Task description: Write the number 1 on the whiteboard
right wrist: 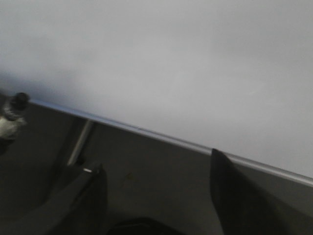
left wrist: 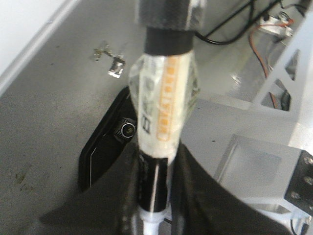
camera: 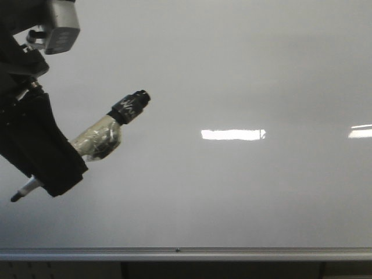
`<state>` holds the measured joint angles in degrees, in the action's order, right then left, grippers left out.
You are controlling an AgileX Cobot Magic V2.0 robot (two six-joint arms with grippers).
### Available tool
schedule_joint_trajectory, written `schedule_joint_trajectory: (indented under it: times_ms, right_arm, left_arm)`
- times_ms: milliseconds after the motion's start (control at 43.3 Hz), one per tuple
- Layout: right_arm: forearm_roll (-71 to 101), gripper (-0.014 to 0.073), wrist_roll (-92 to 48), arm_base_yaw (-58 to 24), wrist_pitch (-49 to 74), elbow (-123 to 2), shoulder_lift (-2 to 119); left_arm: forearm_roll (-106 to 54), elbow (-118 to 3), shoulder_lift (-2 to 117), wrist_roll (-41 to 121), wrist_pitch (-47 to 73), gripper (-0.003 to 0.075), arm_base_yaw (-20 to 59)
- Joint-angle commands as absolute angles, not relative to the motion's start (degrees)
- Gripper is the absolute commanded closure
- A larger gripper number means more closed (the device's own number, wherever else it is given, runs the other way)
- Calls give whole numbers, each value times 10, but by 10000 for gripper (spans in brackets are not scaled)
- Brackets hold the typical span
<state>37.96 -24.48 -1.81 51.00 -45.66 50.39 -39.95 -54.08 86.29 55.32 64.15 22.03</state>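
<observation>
My right gripper grabs the marker by its free black back end next, since my left gripper's fingers cover the marker's lower body.
The whiteboard [camera: 232, 70] fills the front view, and no black stroke of the number 1 shows on it. My left gripper [camera: 61, 174] is shut on a marker [camera: 104, 136] at the left of the board. The marker is wrapped in clear tape; its black back end points up and right, and its tip [camera: 14, 196] points down and left, clear of the board. In the left wrist view the marker [left wrist: 164, 107] stands between the fingers [left wrist: 127, 196]. My right gripper [right wrist: 156, 181] is open and empty below the board's rail [right wrist: 171, 139].
A silver rail [camera: 186, 253] runs along the board's bottom edge. Two bright light reflections [camera: 232, 134] lie on the board at mid-height. The left wrist view shows a grey floor, cables [left wrist: 234, 29] and a metal frame [left wrist: 288, 73].
</observation>
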Motion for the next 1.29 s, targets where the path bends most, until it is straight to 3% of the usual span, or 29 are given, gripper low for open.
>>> schedule_joint_trajectory:
  times_ms: [0,139,323,739,1270]
  right_arm:
    - [497,109,-330,-20,563,-499,544]
    - [621,109,-417,-20,667,-524,615]
    - [665,109,-443,-22,728,-534,684]
    - [728,109,-487,-132,691,-534,768]
    - [776,113,-526,-191,678,-535,841]
  left_arm:
    - [-441,-559,842,586,677,740,250]
    - [-441,-559,842,590,683,740,283]
    - [-464,-560,842,609,689,740,294]
    - [-473,-605,842,613,708,740,294]
    - [-476,-605,842,613,709,740,294]
